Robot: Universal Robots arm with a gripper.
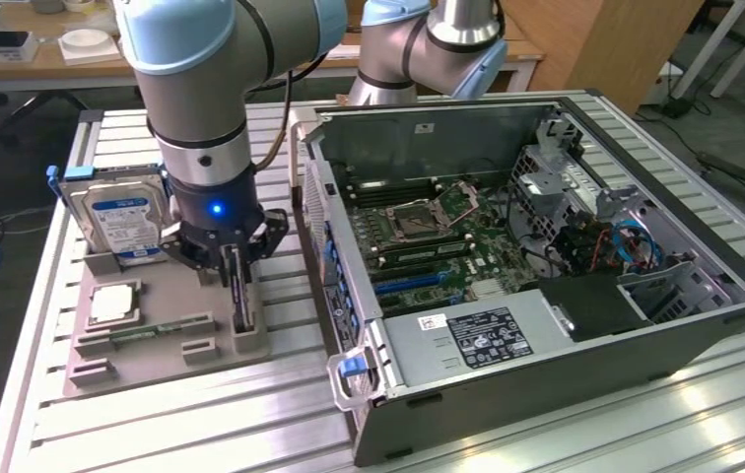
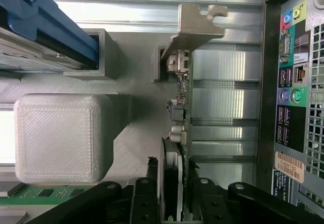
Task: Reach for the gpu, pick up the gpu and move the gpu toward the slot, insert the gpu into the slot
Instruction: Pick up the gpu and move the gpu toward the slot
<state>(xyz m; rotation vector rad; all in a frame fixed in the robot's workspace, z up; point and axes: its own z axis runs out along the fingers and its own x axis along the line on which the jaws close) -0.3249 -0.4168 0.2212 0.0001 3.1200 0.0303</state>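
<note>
I will grab the GPU by its cooler section (image 2: 172, 171) next with my gripper, so the GPU's metal bracket (image 2: 189, 30) stays free to go into the slot.
The gpu (image 1: 239, 301) stands on edge in a holder at the near right of the grey tray (image 1: 149, 360), beside the open computer case. In the wrist view the gpu (image 2: 181, 107) shows edge-on, its metal end bracket (image 2: 195, 26) at the far end. My gripper (image 1: 232, 261) is lowered straight over the card. The gripper (image 2: 173, 188) straddles the card's near end, with one black finger (image 2: 153, 193) on each side, close to its faces, jaws partly open. The blue slot (image 1: 412, 281) lies on the motherboard inside the case.
On the tray, a blue-labelled hard drive (image 1: 120, 219) stands behind my gripper, and a processor (image 1: 112, 304) and a green memory stick (image 1: 156, 330) lie in front. The case wall (image 1: 333, 296) rises right beside the card. A second arm (image 1: 426, 49) stands behind the case.
</note>
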